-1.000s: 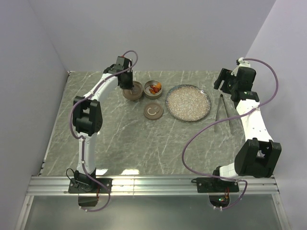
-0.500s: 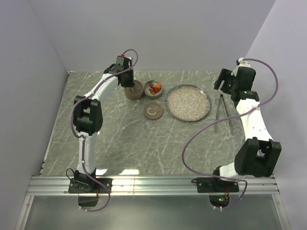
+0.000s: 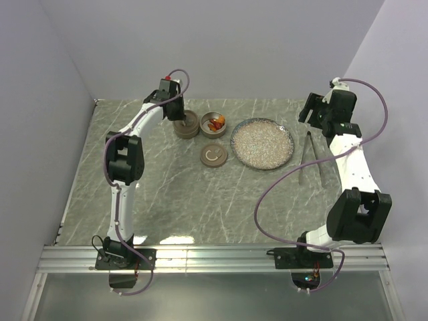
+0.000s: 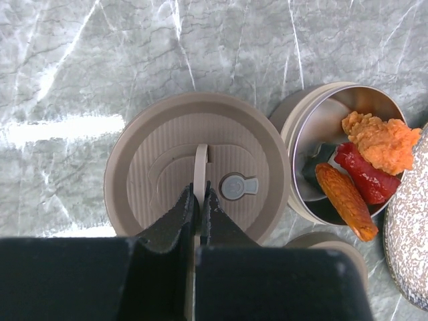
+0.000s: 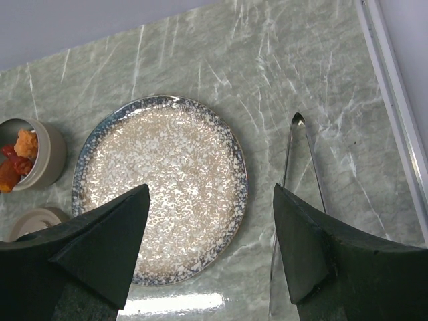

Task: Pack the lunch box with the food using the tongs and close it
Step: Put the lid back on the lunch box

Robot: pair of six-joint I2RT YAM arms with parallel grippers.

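Observation:
My left gripper is ready to open, because the round tan lid sits level on top of its container, so the lid would come free with its strap upright.
The lunch box stands in parts. Its open steel-lined tin [image 4: 297, 144] [image 3: 215, 124] holds the food [image 4: 374, 144], orange, red and dark pieces. Left of the tin sits a round tan lid [image 4: 154, 174] [image 3: 186, 126] with a thin strap handle [image 4: 200, 160]. My left gripper [image 4: 198, 194] [image 3: 179, 115] is shut on that strap. The tongs [image 5: 294, 154] [image 3: 311, 154] lie flat on the table, right of the plate. My right gripper [image 5: 211, 188] [image 3: 313, 112] hangs open above the plate's right edge and the tongs, holding nothing.
A speckled grey plate [image 3: 262, 143] [image 5: 167, 187] lies bare between the tin and the tongs. A small tan round cap [image 3: 213, 156] [image 4: 334, 251] rests in front of the tin. The table's right rim [image 5: 394, 114] runs just beyond the tongs.
My left wrist has drawn back a little toward the far wall, still gripping the strap, and the tan lid has shifted slightly with it. The right arm has barely moved.

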